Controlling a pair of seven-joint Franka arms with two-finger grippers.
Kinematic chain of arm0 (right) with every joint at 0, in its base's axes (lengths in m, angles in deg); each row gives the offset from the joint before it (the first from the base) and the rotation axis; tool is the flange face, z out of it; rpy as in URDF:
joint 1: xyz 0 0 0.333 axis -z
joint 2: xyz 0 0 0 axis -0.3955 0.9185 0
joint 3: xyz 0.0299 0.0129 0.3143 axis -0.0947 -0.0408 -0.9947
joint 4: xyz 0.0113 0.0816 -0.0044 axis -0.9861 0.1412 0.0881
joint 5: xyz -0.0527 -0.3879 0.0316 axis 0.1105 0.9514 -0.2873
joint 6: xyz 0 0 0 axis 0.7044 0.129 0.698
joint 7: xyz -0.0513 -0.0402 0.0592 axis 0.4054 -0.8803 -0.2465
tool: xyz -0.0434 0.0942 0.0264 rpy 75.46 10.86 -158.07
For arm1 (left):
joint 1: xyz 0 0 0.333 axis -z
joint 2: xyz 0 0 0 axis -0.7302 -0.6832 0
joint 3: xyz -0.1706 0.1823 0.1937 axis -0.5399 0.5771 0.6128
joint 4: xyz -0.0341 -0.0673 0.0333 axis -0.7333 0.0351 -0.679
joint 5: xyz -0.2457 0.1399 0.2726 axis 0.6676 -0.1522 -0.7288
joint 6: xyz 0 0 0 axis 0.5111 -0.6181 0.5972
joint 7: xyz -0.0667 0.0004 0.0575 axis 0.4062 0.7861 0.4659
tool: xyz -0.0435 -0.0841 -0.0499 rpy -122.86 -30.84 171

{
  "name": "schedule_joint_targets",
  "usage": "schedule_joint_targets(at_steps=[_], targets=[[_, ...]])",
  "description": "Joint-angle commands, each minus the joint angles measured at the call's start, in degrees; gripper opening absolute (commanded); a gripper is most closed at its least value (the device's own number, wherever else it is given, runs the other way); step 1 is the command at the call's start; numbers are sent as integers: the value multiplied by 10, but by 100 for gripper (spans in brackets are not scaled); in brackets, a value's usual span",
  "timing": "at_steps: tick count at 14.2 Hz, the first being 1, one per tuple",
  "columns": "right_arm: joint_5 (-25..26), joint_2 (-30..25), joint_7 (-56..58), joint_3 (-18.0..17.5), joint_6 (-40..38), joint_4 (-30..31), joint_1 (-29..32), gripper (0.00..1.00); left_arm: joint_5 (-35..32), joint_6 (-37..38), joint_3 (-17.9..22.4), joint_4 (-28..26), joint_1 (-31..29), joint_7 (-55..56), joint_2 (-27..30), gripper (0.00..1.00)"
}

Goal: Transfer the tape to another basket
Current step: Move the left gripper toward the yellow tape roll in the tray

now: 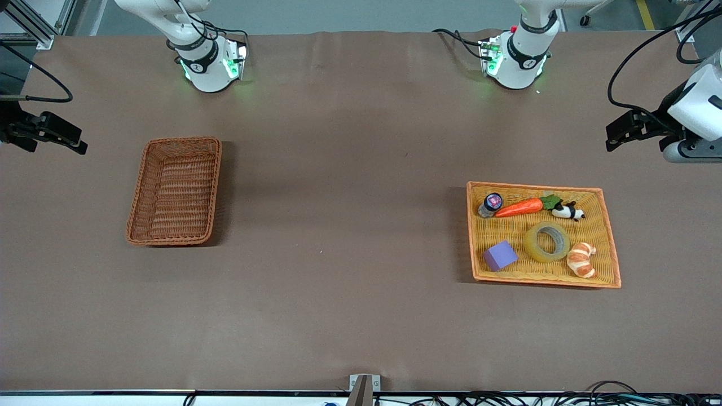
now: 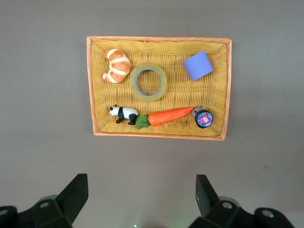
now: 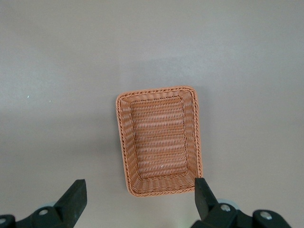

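Observation:
My left gripper next grips the yellowish tape by its ring wall [image 1: 532, 242] to move the tape to another basket [image 1: 213, 192].
The tape [image 1: 546, 242], a yellowish ring with a grey core, lies flat in the shallow yellow-orange tray [image 1: 536, 186] at the left arm's end of the table. It also shows in the left wrist view [image 2: 148, 81]. The dark reddish-brown basket [image 1: 213, 192] stands empty at the right arm's end, and it shows in the right wrist view [image 3: 122, 142]. My left gripper [image 1: 617, 135] [image 2: 141, 194] hangs open and empty high up, beside the tray. My right gripper [image 1: 67, 141] [image 3: 137, 197] hangs open and empty high up, beside the basket.
The tray also holds a croissant [image 1: 581, 259], a purple block [image 1: 500, 255], a carrot [image 1: 519, 207], a panda figure [image 1: 568, 211] and a small round jar [image 1: 492, 203]. The croissant lies right beside the tape. Bare brown tabletop [image 1: 344, 225] lies between basket and tray.

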Motion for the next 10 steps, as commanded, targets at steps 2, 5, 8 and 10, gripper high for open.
schedule_joint_targets(at_steps=[2,5,8,10], targets=[[-7,-3,9,-1,-5,-1,4,100,7,1,1,17,0,7,-8,100],[-7,-3,39,0,-4,-1,5,100,10,1,3,50,-9,4,-30,100],[-7,-3,36,0,-5,-1,5,100,2,-70,3,43,-12,9,-68,100],[-7,-3,36,0,-5,-1,5,100,6,-127,3,12,-17,9,-106,100]])
